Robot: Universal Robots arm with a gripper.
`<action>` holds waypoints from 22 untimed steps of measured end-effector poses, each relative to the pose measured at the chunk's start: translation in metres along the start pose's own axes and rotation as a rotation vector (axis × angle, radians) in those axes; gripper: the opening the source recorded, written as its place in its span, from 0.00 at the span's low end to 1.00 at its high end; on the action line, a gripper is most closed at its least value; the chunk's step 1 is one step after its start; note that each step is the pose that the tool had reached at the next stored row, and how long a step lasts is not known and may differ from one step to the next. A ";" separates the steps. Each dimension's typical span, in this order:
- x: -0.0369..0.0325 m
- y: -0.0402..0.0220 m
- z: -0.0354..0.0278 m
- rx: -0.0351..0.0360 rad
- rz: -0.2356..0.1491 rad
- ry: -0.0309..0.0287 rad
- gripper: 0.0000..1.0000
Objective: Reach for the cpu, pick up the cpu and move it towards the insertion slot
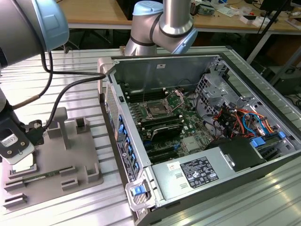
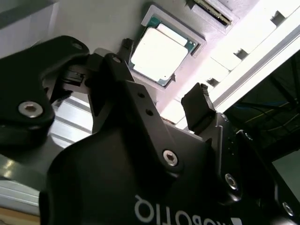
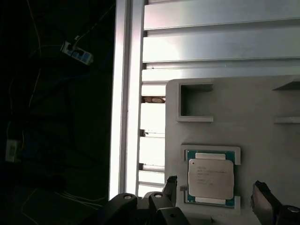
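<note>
My gripper grabs the cpu by the opposite edges of its green rim (image 3: 234,180) next, to carry it toward the insertion slot.
The cpu (image 3: 211,178) is a pale silver square chip with a green rim, lying flat in a shallow pocket of the grey plate (image 3: 262,108). My gripper (image 3: 214,192) hangs open just over it. One dark fingertip (image 3: 171,185) stands to one side of the chip and the other on the opposite side, with a small gap at each. The second wrist view shows the same: the cpu (image 2: 159,54) lies between the spread fingers (image 2: 199,108). In the exterior view my gripper (image 1: 21,157) is low over the plate (image 1: 70,160) at the exterior view's left. The insertion slot (image 1: 155,110) sits on the motherboard inside the computer case.
The case's tall side wall (image 1: 117,122) stands between the plate and the motherboard. Black memory slots (image 1: 164,127), a power supply (image 1: 193,172) and coloured cables (image 1: 244,125) crowd the case. Raised blocks (image 1: 91,172) stick up from the plate. The table's edge (image 3: 124,93) runs close beside the plate.
</note>
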State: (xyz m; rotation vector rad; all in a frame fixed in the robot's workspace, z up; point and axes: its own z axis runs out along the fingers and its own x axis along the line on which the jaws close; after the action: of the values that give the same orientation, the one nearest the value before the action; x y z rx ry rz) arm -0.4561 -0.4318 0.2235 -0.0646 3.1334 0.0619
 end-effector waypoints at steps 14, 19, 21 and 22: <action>-0.0038 -0.0003 0.0263 -0.0023 -0.009 0.0060 0.71; -0.0039 -0.0004 0.0326 -0.0022 -0.009 0.0090 0.71; -0.0039 -0.0003 0.0333 -0.0023 -0.009 0.0088 0.71; -0.0039 -0.0003 0.0333 -0.0023 -0.009 0.0087 0.71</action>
State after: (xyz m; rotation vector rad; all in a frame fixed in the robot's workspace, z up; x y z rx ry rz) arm -0.4520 -0.4306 0.1902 -0.0796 3.1416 0.0654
